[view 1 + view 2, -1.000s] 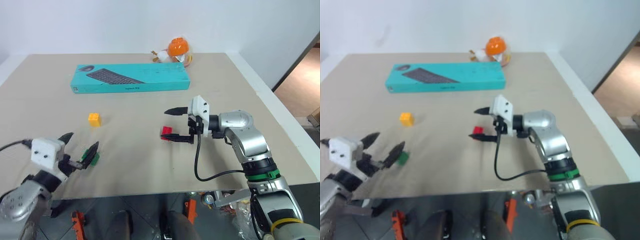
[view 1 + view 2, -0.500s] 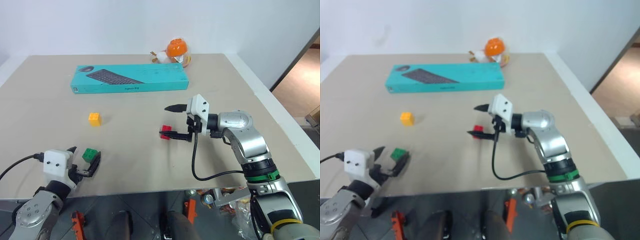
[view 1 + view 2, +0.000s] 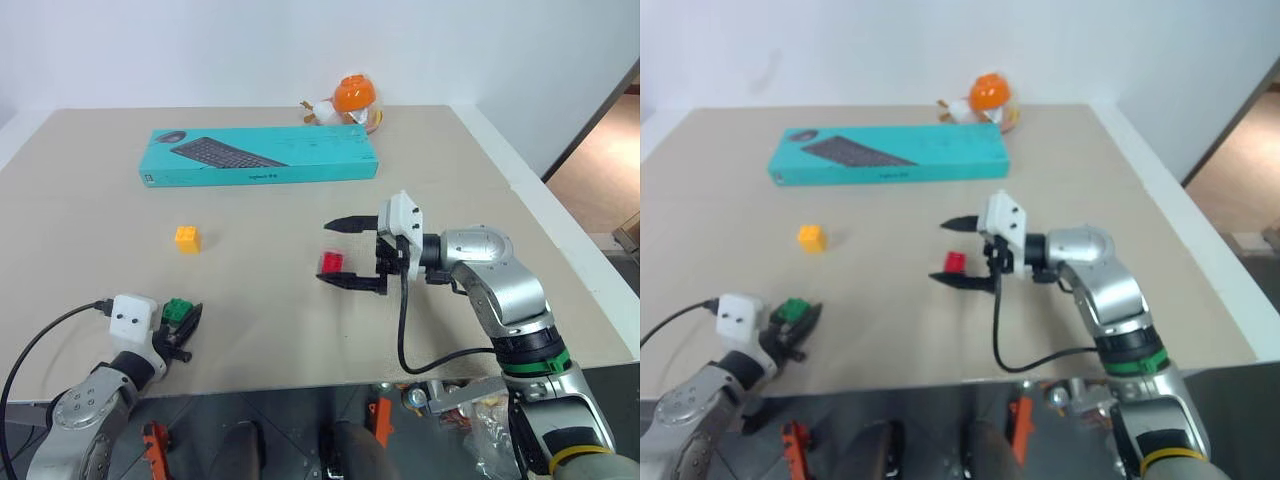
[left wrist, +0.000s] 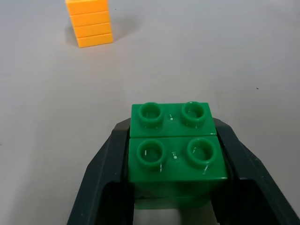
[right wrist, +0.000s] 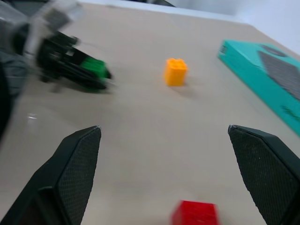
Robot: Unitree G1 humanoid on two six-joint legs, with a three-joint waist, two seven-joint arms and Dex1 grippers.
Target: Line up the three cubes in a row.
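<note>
The green cube (image 3: pixel 178 309) is still far short of the table beside the red cube (image 3: pixel 331 263), so my left gripper needs to move it about 17 cm across, toward the red cube, before letting go.
My left gripper (image 3: pixel 183 322) is shut on the green cube (image 3: pixel 178 309) near the table's front left edge. In the left wrist view its black fingers (image 4: pixel 101 173) press both sides of the studded green cube (image 4: pixel 176 152), which rests on the table. The yellow-orange cube (image 3: pixel 187 238) stands alone farther back. At the table's middle the red cube (image 3: pixel 331 263) lies on the surface. My right gripper (image 3: pixel 324 252) hovers there, open and pointing left, one finger on each side of the red cube without touching it.
A long teal keyboard box (image 3: pixel 260 156) lies across the back of the table (image 3: pixel 480 200). An orange-and-white round toy (image 3: pixel 354 98) sits behind it. The table's front edge runs just behind my left gripper, and its right edge lies beyond my right arm.
My left gripper sank to the table around the green cube and shut on it. My right gripper stayed open beside the red cube.
</note>
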